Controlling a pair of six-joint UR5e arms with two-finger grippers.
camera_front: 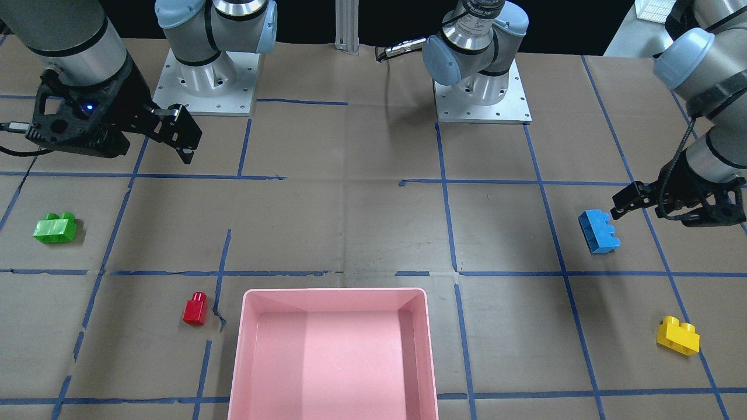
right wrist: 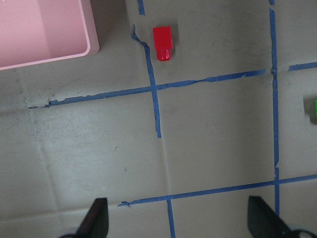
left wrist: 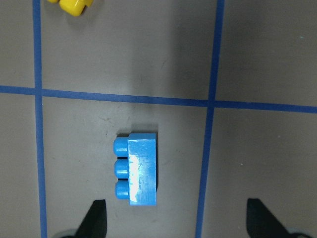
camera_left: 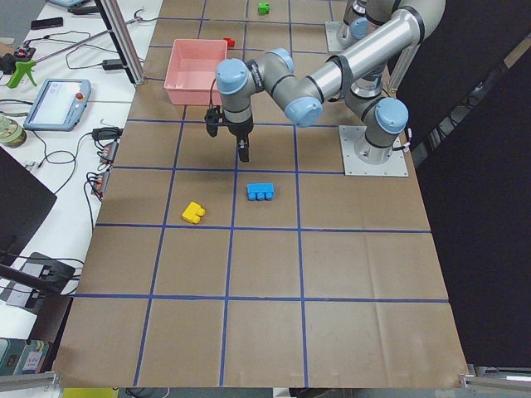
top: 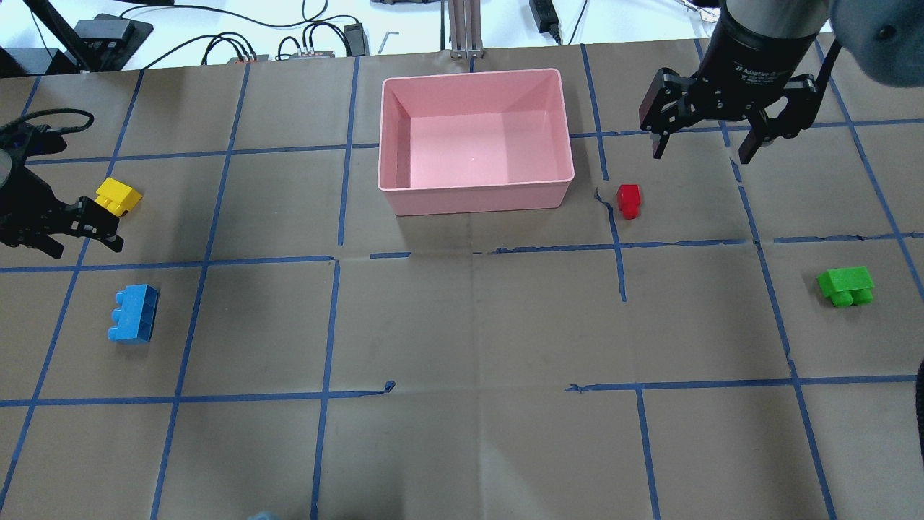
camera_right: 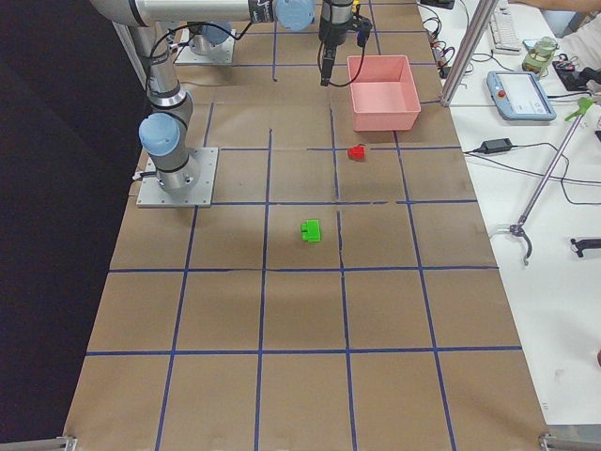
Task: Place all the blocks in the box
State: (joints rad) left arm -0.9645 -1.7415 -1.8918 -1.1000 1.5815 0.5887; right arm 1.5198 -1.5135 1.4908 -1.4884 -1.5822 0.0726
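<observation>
My right gripper takes hold of the green brick by its short end sides next, to put it into the pink box [camera_front: 330,353] [right wrist: 42,27].
The pink box [top: 476,195] stands at the table's far middle and holds nothing. The red brick [top: 629,200] lies just right of it. The green brick [top: 846,286] lies at the right. The yellow brick [top: 119,196] and the light-blue brick [top: 133,313] lie at the left. My left gripper [top: 79,238] is open and empty, raised between the yellow and blue bricks. In the left wrist view the blue brick [left wrist: 138,168] lies on its side just ahead of the fingertips [left wrist: 96,213]. My right gripper [top: 704,144] is open and empty, raised above the table right of the box.
Blue tape lines [top: 332,325] grid the brown paper table cover. Both arm bases [camera_front: 481,87] stand at the robot's edge. Cables and a pendant [camera_left: 58,99] lie beyond the far edge, behind the box.
</observation>
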